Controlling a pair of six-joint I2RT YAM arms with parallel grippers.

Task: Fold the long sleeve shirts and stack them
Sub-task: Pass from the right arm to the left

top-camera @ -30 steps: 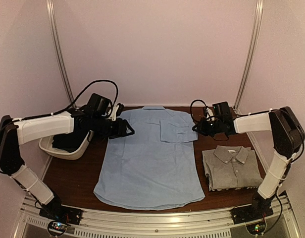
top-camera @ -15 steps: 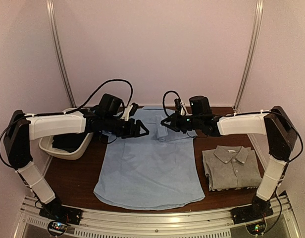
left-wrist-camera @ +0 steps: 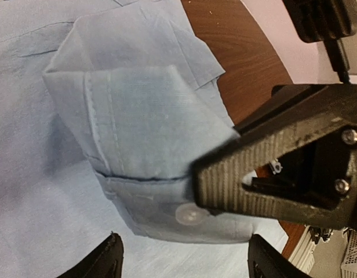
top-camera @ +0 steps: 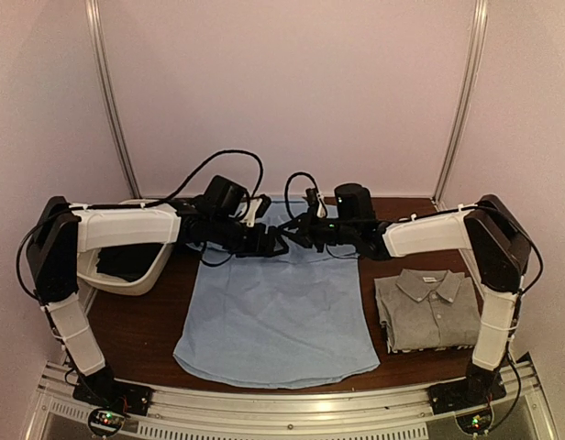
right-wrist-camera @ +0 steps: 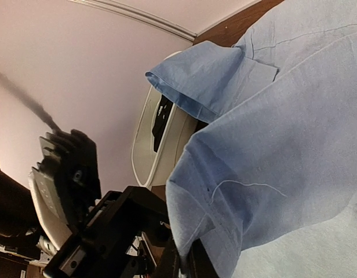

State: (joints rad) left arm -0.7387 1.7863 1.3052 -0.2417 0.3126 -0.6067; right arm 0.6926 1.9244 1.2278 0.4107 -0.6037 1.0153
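My left gripper will next grab the sleeve's buttoned cuff edge [top-camera: 285, 241] [left-wrist-camera: 186, 230], so my right gripper is free to fold the side of the shirt.
A light blue long sleeve shirt [top-camera: 278, 312] lies flat, front down, in the middle of the table. My right gripper [top-camera: 299, 240] is shut on the cuff of its right sleeve [left-wrist-camera: 144, 156] and holds it over the upper back of the shirt. In the right wrist view the blue cuff [right-wrist-camera: 225, 191] hangs from the right gripper [right-wrist-camera: 187, 263]. My left gripper [top-camera: 275, 244] faces it closely, open. In the left wrist view the left gripper [left-wrist-camera: 187, 263] has its fingertips spread on either side of the buttoned cuff edge, not touching it. A folded grey collared shirt [top-camera: 431, 310] lies at the right.
A white basin [top-camera: 127, 282] with dark cloth inside stands at the far left, under the left arm. Bare brown table [top-camera: 127, 321] shows left of the blue shirt. A metal rail [top-camera: 282, 403] runs along the near edge. Pale walls close in the back and both sides.
Both arms have swung inward and now meet over the shirt's upper back. The right gripper has carried the sleeve cuff leftward. The left gripper's jaws have spread wider.
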